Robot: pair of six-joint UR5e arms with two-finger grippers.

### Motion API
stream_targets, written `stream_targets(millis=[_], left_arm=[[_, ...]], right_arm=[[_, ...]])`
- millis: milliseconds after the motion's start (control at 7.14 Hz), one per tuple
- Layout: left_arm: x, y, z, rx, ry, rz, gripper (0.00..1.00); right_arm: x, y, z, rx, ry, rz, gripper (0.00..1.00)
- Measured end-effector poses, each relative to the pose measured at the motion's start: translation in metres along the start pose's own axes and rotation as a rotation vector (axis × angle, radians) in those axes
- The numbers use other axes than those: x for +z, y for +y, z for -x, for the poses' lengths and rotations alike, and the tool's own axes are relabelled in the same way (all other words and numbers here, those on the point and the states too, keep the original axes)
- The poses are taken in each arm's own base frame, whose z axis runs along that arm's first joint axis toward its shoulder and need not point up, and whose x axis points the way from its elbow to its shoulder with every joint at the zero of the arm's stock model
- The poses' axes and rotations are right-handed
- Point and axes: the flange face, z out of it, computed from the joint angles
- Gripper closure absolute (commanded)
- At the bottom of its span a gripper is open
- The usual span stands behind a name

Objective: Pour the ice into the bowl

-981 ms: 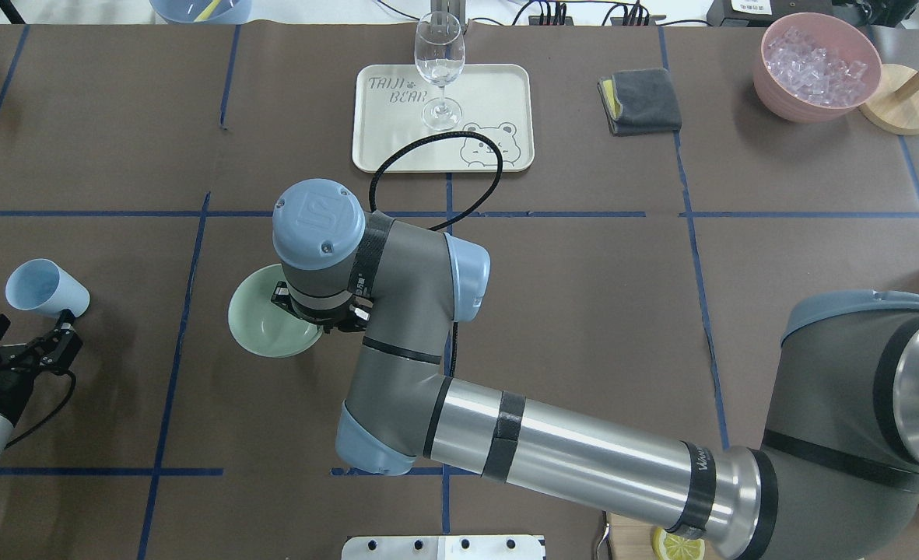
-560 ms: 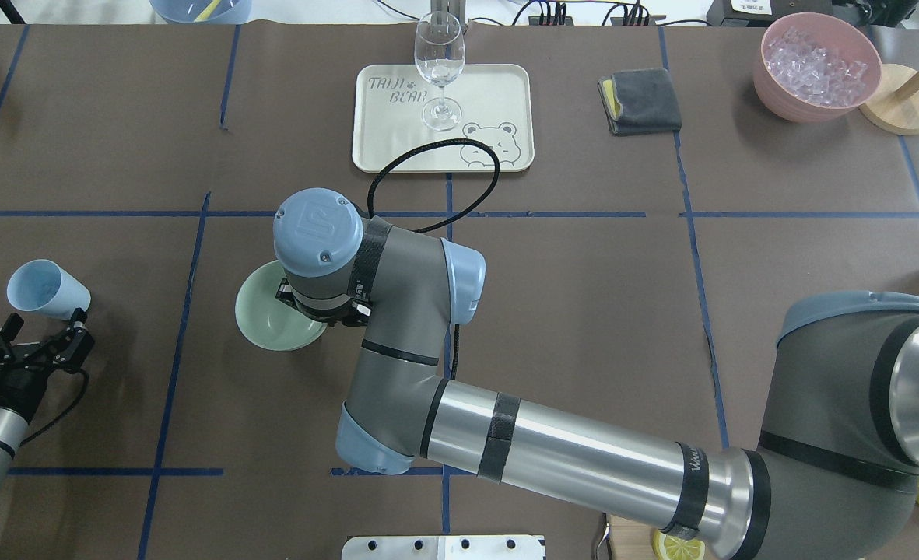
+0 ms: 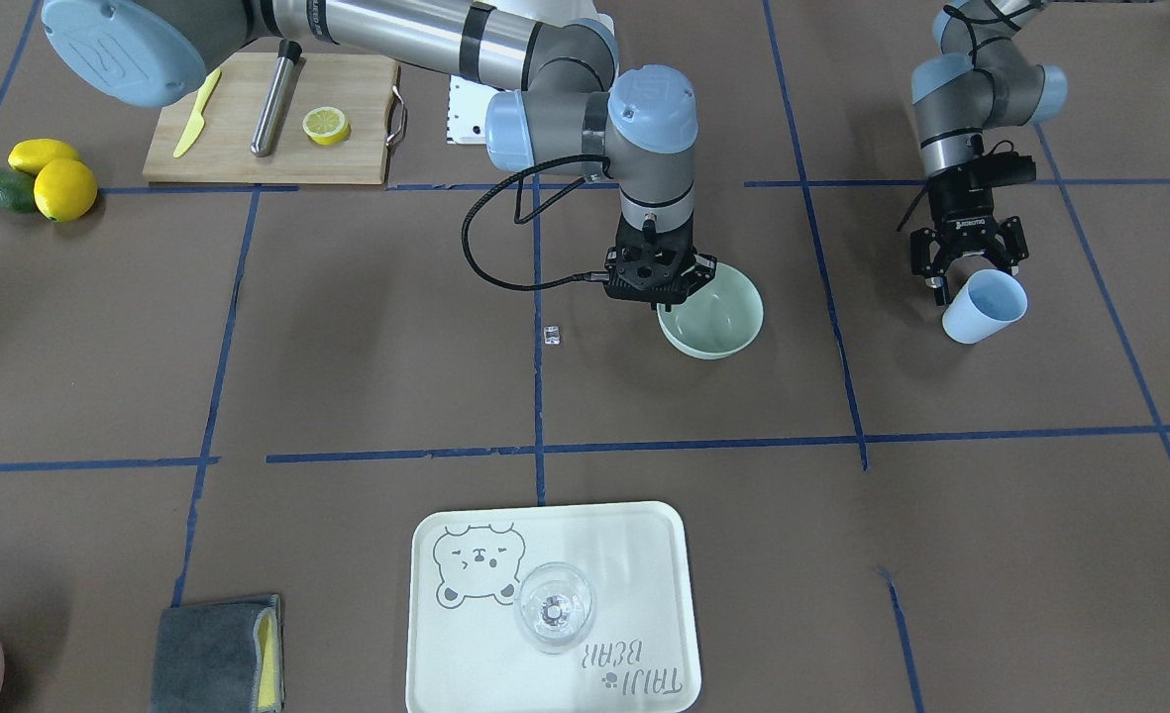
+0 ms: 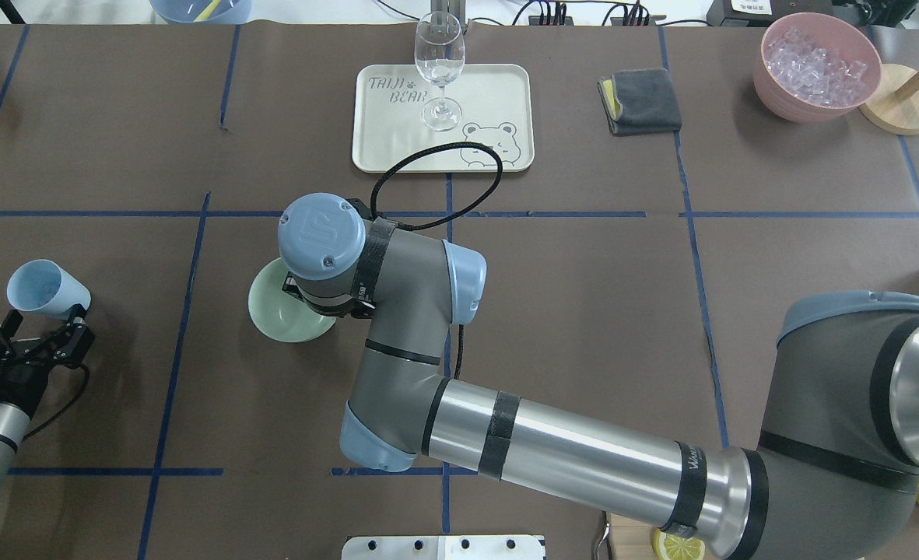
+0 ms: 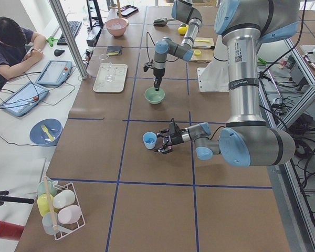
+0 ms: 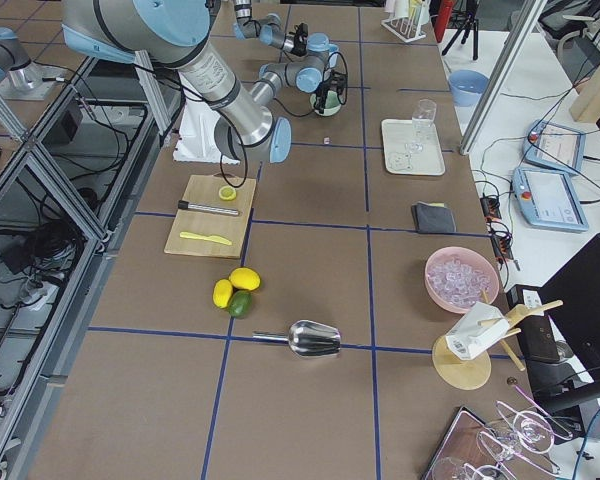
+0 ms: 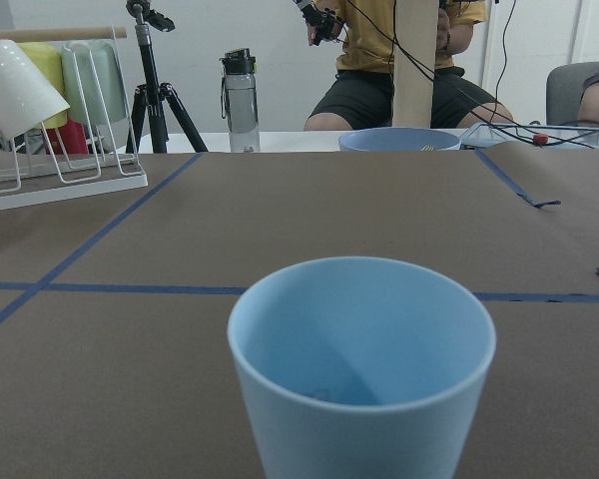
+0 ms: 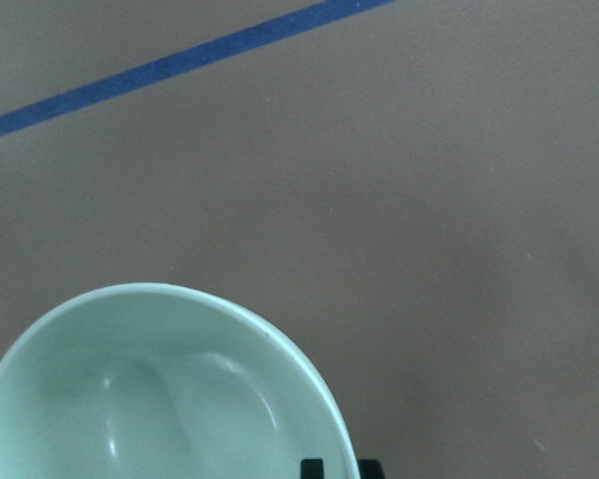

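The robot will pour ice into the mint-green bowl (image 3: 718, 319), so its left gripper will first grab the light blue cup around its body (image 3: 975, 314) next.
The pale mint-green bowl (image 3: 718, 319) is empty and sits left of the table's middle; it also shows in the overhead view (image 4: 276, 315) and the right wrist view (image 8: 150, 399). My right gripper (image 3: 669, 295) is shut on the bowl's rim. The light blue cup (image 3: 984, 305) stands upright at the table's left side and fills the left wrist view (image 7: 364, 349). My left gripper (image 3: 969, 269) is open, just behind the cup. I cannot tell whether the cup holds ice. One clear ice cube (image 3: 551, 335) lies loose on the table beside the bowl.
A pink tub (image 4: 844, 97) full of ice is at the far right. A cream tray (image 4: 397, 140) with a stemmed glass (image 4: 439, 62) is at the far middle, beside a grey cloth (image 4: 640, 101). A cutting board (image 3: 228, 149) with a lemon half, lemons (image 3: 61, 186) and a metal scoop (image 6: 315, 338) lie near the robot's right.
My right gripper has carried the bowl a little to the right and away from the robot. My left gripper has edged slightly toward the cup, which has stayed in place.
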Motion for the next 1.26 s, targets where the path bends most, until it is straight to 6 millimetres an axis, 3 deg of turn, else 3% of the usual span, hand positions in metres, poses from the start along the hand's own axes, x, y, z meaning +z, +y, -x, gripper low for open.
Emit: stream_targets(millis=[420, 560, 700, 840, 981, 1121, 1261], left_arm=[[0.024, -0.004, -0.012, -0.006, -0.028, -0.039, 0.00], [0.031, -0.011, -0.013, 0.001, -0.038, -0.054, 0.05], [0.035, -0.016, -0.012, 0.006, -0.046, -0.064, 0.26], [0.037, -0.017, -0.013, 0.009, -0.050, -0.067, 0.88], [0.038, -0.017, -0.017, 0.007, -0.049, -0.069, 1.00], [0.040, -0.023, -0.027, 0.018, -0.041, -0.074, 1.00], [0.038, -0.046, -0.044, 0.051, -0.010, -0.089, 1.00]], right_arm=[[0.000, -0.002, 0.002, -0.001, -0.009, -0.010, 0.00], [-0.002, -0.002, 0.004, -0.001, -0.012, -0.011, 0.00], [-0.003, -0.003, 0.004, 0.000, -0.015, -0.012, 0.00], [-0.005, -0.005, 0.005, 0.001, -0.017, -0.013, 0.00], [-0.008, -0.007, 0.005, 0.004, -0.020, -0.015, 0.00], [-0.012, -0.012, 0.005, 0.007, -0.026, -0.017, 0.00], [-0.019, -0.016, 0.007, 0.010, -0.037, -0.017, 0.00]])
